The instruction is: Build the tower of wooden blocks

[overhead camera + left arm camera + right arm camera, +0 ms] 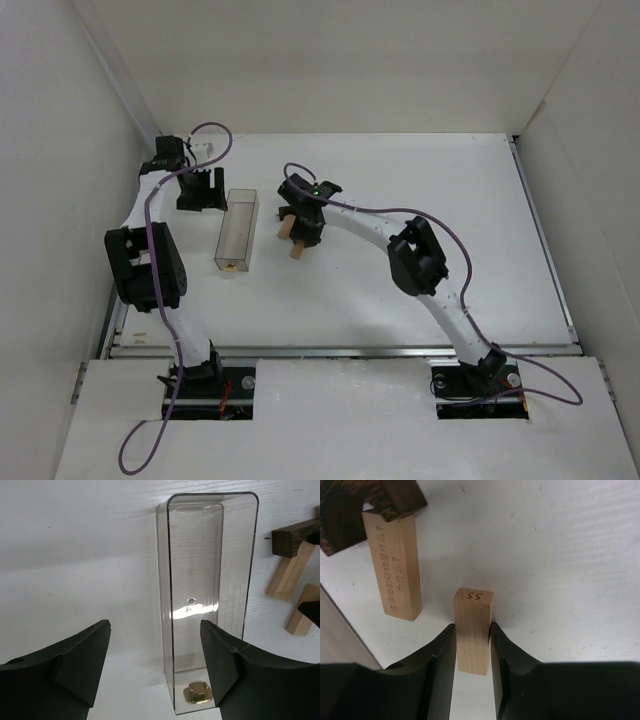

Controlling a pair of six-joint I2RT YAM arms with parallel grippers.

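If the right gripper went up now, the light-tan block would come up with it, because its fingers pinch the block from both sides, clear of the dark piece.
My right gripper (472, 627) is shut on a light-tan wood block (473, 630) marked "55" on its end. In the top view this gripper (303, 236) is at mid table with the block (297, 252) sticking out below it. A second tan block (395, 562) with printed writing lies just left of it, one end under a dark wooden piece (370, 505). Both tan blocks (290, 570) show at the right edge of the left wrist view. My left gripper (155, 630) is open and empty, near the end of a clear plastic box (207, 595).
The clear box (237, 230) lies between the two grippers, with a small brass piece (197, 692) on the outside of its near end. White walls enclose the table on the left, back and right. The left gripper (200, 190) is near the back left corner.
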